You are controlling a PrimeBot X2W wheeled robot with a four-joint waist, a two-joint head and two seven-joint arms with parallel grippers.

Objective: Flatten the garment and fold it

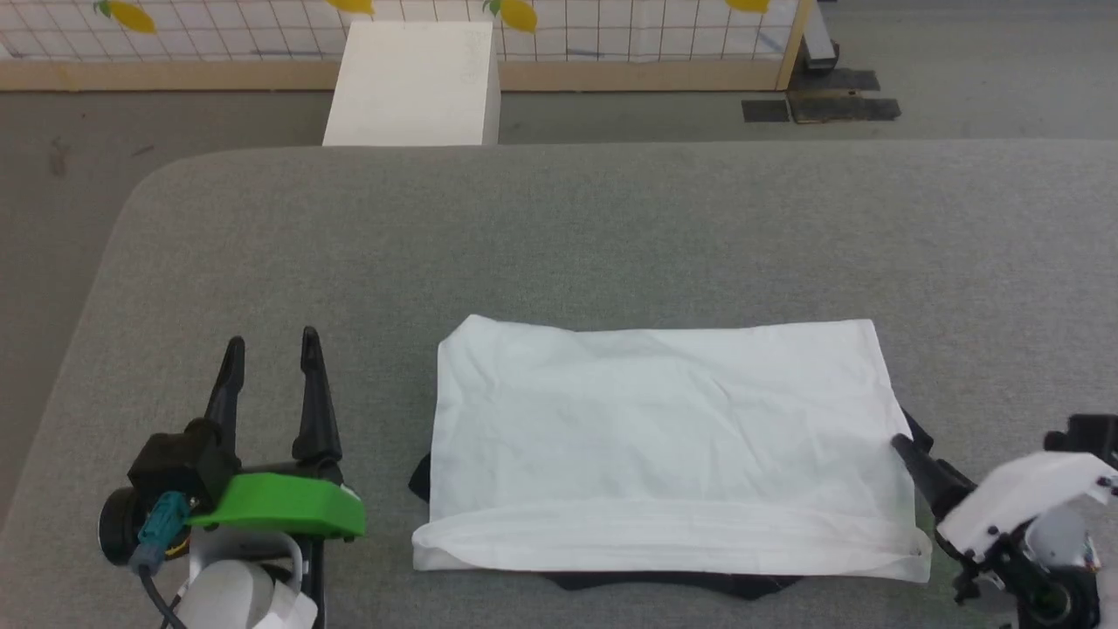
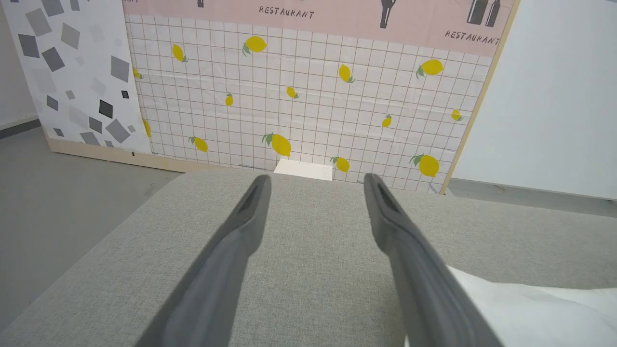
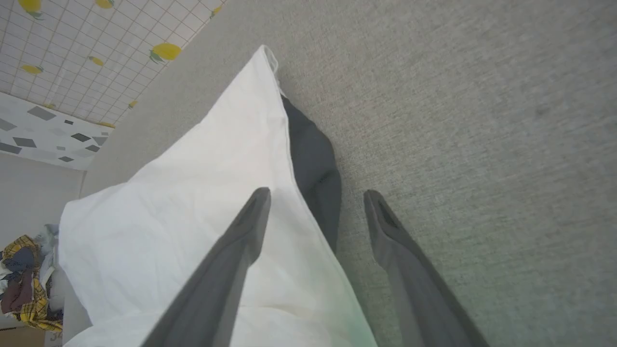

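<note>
I should next fold the garment (image 1: 664, 437) narrower, my right gripper gripping its white side edge over the black sleeve.
The garment (image 1: 664, 437) lies on the grey padded table (image 1: 559, 236) as a flat white rectangle, plain side up, with its near edge rolled over. Black sleeve fabric (image 1: 672, 583) peeks out under its near, left and right edges. My left gripper (image 1: 271, 345) is held open above the table to the left of the garment, apart from it; in the left wrist view it (image 2: 316, 180) holds nothing, and a white corner of the garment (image 2: 520, 308) shows at lower right. My right gripper (image 3: 316, 193) is open at the garment's right edge (image 3: 202, 193), one finger over white cloth, the other over bare table, black sleeve (image 3: 313, 168) between.
A white box (image 1: 415, 83) stands on the floor beyond the table's far edge, in front of a lemon-print grid panel (image 2: 308, 96). A pile of mixed clothes (image 3: 24, 284) lies off the table's left end. Bare table stretches behind and to both sides of the garment.
</note>
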